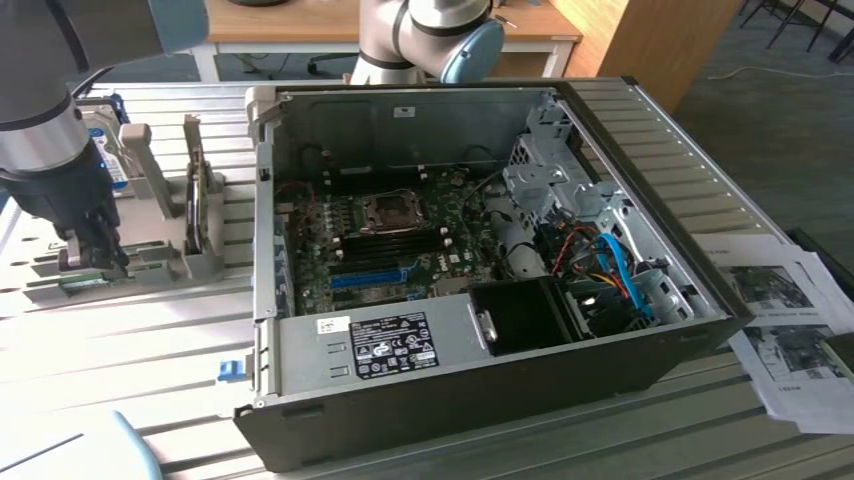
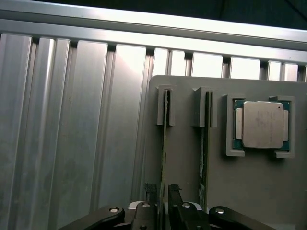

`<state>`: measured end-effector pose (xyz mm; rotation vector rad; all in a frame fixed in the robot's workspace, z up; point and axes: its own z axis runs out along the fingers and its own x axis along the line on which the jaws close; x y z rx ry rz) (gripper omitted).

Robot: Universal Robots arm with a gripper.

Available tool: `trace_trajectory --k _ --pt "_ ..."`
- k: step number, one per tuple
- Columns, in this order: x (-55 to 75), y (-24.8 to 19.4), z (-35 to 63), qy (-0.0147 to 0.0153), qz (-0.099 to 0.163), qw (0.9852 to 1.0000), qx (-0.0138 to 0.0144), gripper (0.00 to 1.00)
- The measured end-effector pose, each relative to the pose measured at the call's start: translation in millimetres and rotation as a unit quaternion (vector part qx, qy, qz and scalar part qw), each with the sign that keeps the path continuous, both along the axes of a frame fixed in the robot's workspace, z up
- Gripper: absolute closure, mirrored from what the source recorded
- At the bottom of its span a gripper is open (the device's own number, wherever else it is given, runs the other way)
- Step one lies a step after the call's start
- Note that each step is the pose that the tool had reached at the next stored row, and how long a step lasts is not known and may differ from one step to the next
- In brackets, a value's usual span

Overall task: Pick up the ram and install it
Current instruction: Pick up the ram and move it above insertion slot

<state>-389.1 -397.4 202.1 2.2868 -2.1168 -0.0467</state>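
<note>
I need to grip the ram next with my gripper by its exposed top edge (image 2: pixel 163 177) to install it, because the grey holder's slot (image 2: pixel 166 105) encloses the ram's end and lower side.
The ram (image 2: pixel 164 143) stands on its thin edge in a slot of a grey holder (image 2: pixel 184 158), green along its length. My gripper (image 2: pixel 162 189) is open, with one dark fingertip (image 2: pixel 149 188) on each side of the stick's near end and a small gap left on both sides. A second stick (image 2: pixel 207 143) stands in the neighbouring slot. In the exterior view my gripper (image 1: pixel 94 250) points down onto the same holder (image 1: pixel 167 262), to the left of the open computer case (image 1: pixel 467 400).
A square silver processor chip (image 2: pixel 261 123) lies in a pocket of the holder beside the sticks. Inside the case, the motherboard (image 1: pixel 387 235) has dark slots and a blue slot (image 1: pixel 367 278). Papers (image 1: pixel 787 330) lie at the exterior view's right on the ribbed metal table (image 1: pixel 134 330).
</note>
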Motion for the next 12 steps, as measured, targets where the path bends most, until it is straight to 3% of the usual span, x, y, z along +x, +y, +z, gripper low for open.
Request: trace_trajectory --k 12 --pt "0.0 1.4 -1.1 0.0 0.0 1.0 0.0 0.77"
